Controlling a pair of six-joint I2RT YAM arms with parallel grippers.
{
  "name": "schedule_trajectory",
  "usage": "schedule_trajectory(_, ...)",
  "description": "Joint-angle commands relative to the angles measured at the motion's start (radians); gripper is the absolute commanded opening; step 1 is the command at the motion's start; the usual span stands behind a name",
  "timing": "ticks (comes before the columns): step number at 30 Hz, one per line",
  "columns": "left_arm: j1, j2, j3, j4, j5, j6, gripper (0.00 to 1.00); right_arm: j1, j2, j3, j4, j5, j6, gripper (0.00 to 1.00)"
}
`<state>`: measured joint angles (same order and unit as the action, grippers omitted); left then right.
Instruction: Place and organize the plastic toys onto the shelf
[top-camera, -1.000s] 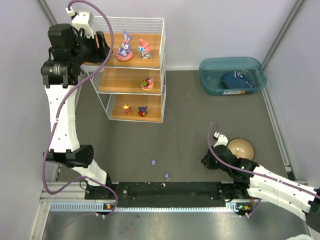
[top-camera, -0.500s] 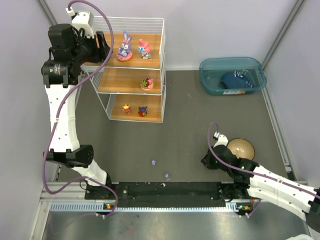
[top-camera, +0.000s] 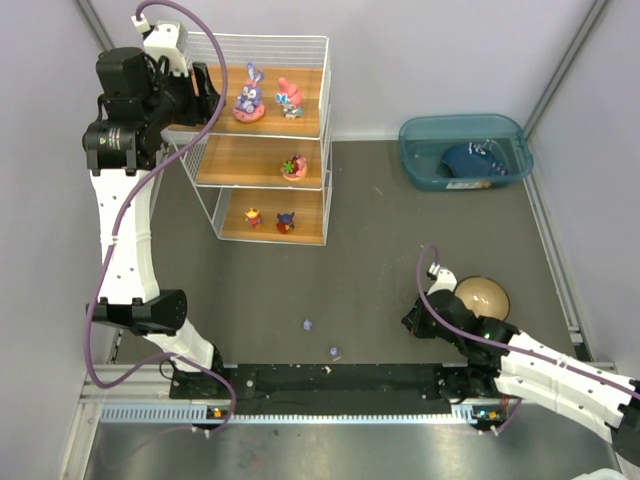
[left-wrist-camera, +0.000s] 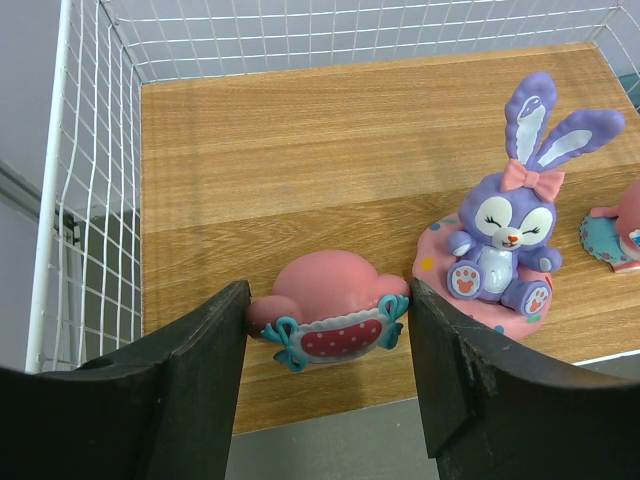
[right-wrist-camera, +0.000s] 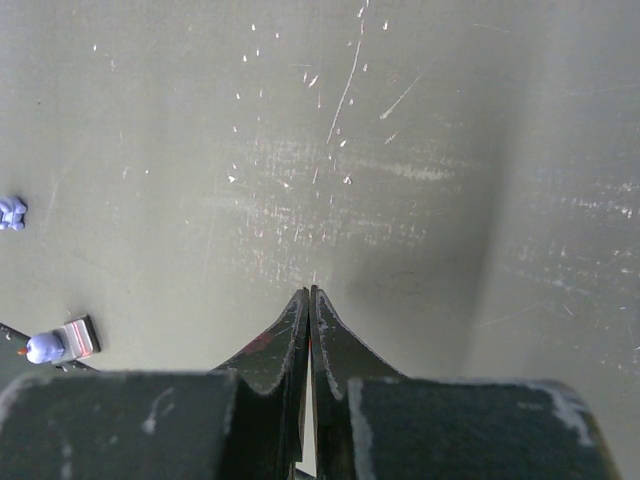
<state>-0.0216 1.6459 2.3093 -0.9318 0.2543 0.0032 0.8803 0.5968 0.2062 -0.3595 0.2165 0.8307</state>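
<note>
The pink toy is inside the edge of the top board (left-wrist-camera: 300, 150), flat beneath it, and would remain there, so it is now time to open my left gripper.
The white wire shelf (top-camera: 240, 158) stands at the back left with three wooden boards. My left gripper (top-camera: 205, 95) reaches in over the top board (left-wrist-camera: 300, 150); its jaws touch both sides of a pink toy with teal bows (left-wrist-camera: 330, 320) that is held just above the board, near its front edge. A purple bunny (left-wrist-camera: 510, 225) and a pink figure (top-camera: 289, 97) stand to its right. One toy (top-camera: 293, 166) is on the middle board, two (top-camera: 253, 216) (top-camera: 286, 221) on the bottom. Two purple bits (top-camera: 308, 325) (top-camera: 336, 352) lie on the table. My right gripper (right-wrist-camera: 308, 292) is shut and empty, low over the table.
A tan bowl (top-camera: 481, 297) sits just right of the right gripper. A teal bin (top-camera: 410, 150) at the back right holds a dark blue item (top-camera: 470, 160). The shelf's wire wall (left-wrist-camera: 90, 180) is close on the left gripper's left.
</note>
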Motion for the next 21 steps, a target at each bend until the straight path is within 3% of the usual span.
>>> schedule_trajectory(1, 0.006, -0.012, -0.005, 0.044, 0.013, 0.003, 0.56, -0.012, -0.012, 0.035, 0.034, 0.007, -0.007, 0.01)
schedule_trajectory(21, 0.008, -0.011, -0.007, 0.047, 0.014, 0.006, 0.66, -0.01, -0.012, 0.035, 0.034, 0.004, -0.005, 0.16)
